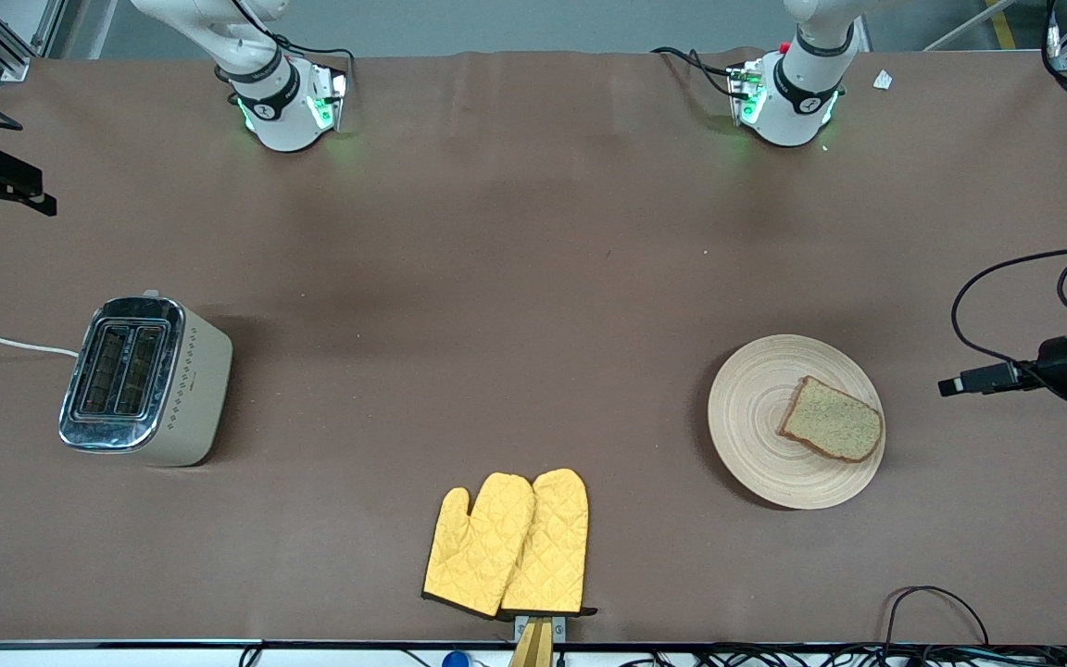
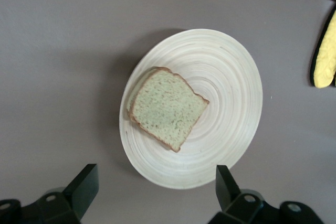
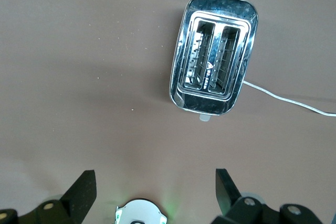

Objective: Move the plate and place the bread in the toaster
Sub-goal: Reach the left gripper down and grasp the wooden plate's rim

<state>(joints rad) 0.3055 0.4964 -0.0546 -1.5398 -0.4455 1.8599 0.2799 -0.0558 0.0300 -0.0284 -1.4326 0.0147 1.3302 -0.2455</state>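
My left gripper takes hold of the light wooden plate by its rim [image 1: 883, 421] next, to bring the plate toward the toaster [image 1: 149, 380].
The light wooden plate [image 1: 756, 435] lies toward the left arm's end of the table, with the bread [image 1: 832, 419] flat on it. In the left wrist view the plate [image 2: 226, 93] and bread [image 2: 167, 107] lie below my left gripper [image 2: 156, 182], which hangs open and empty high over the plate's rim. The beige toaster [image 1: 149, 380] with its chrome top stands toward the right arm's end, both slots empty. My right gripper [image 3: 155, 179] is open and empty, high over bare table beside the toaster [image 3: 214, 75]. Both grippers show in the front view.
Two yellow oven mitts [image 1: 510, 545] lie near the table's front edge, between toaster and plate. The toaster's white cord [image 1: 6, 344] runs off the table's end. My black left gripper and cables are at the left arm's end.
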